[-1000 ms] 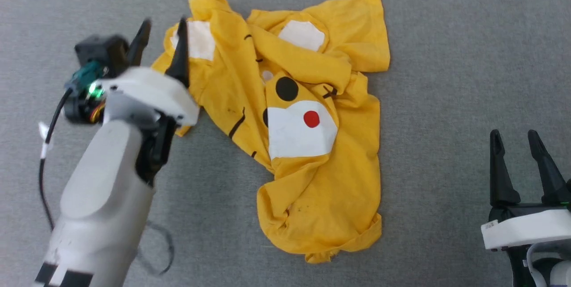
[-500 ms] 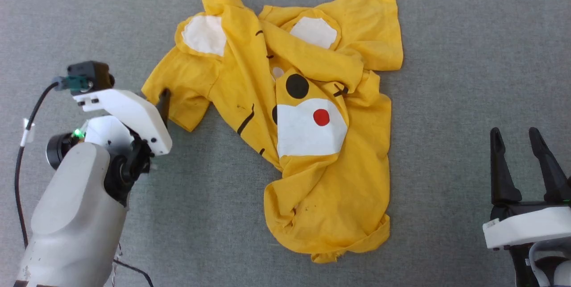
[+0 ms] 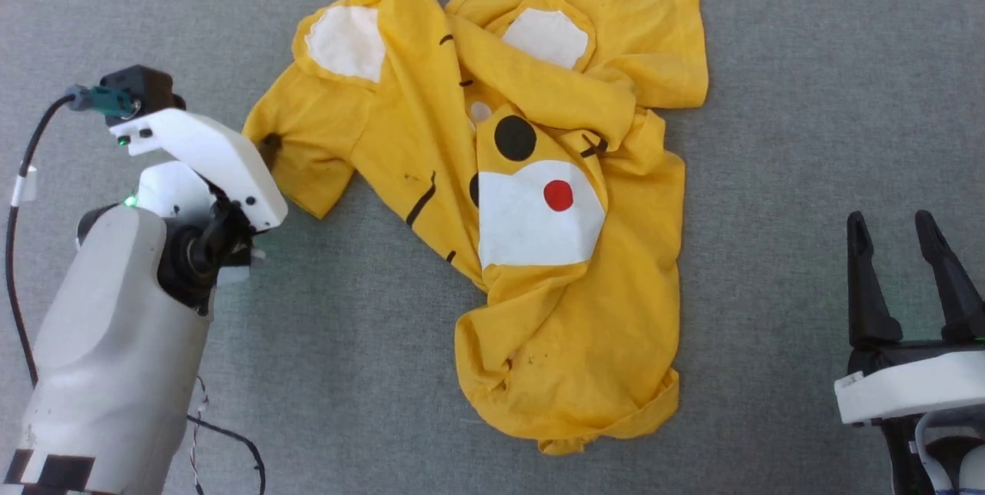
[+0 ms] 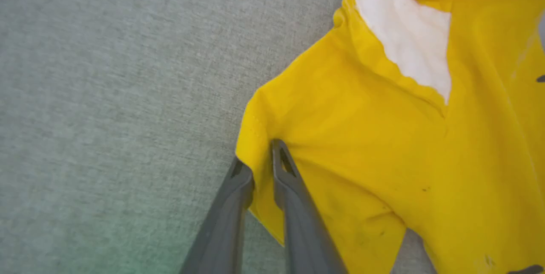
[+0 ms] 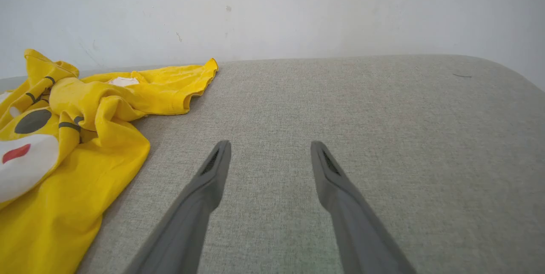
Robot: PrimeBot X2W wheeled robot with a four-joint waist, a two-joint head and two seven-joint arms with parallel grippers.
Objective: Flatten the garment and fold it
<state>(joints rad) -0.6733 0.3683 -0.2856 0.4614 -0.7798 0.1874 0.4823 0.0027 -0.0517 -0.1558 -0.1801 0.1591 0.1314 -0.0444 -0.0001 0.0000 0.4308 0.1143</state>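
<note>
I should next grab the yellow shirt (image 3: 628, 292) by its free sleeve's hem (image 3: 697, 33) with my right gripper. Then I will lift the shirt and flatten it.
The garment (image 3: 569, 310) is a bright yellow T-shirt, lying crumpled on the grey surface with white patches, short black stripes and a white oval with a red dot facing up. My left gripper (image 3: 269, 147) sits low at the shirt's left sleeve. In the left wrist view its two fingers (image 4: 257, 159) are pinched on the sleeve's hem, with yellow cloth (image 4: 362, 146) between them. Over bare surface at the lower right, my right gripper (image 3: 889, 222) stands open and empty, well away from the shirt. The right wrist view shows its spread fingers (image 5: 270, 148) and the shirt (image 5: 98, 137) off to their left.
A grey fabric surface (image 3: 808, 95) spreads around the shirt on every side. A white wall (image 5: 298, 10) rises behind its rounded far edge. A black cable (image 3: 19, 172) loops beside my left forearm.
My left gripper came down from above the shirt's upper left to the sleeve hem and closed on it. The head camera has shifted slightly. The right arm stayed still.
</note>
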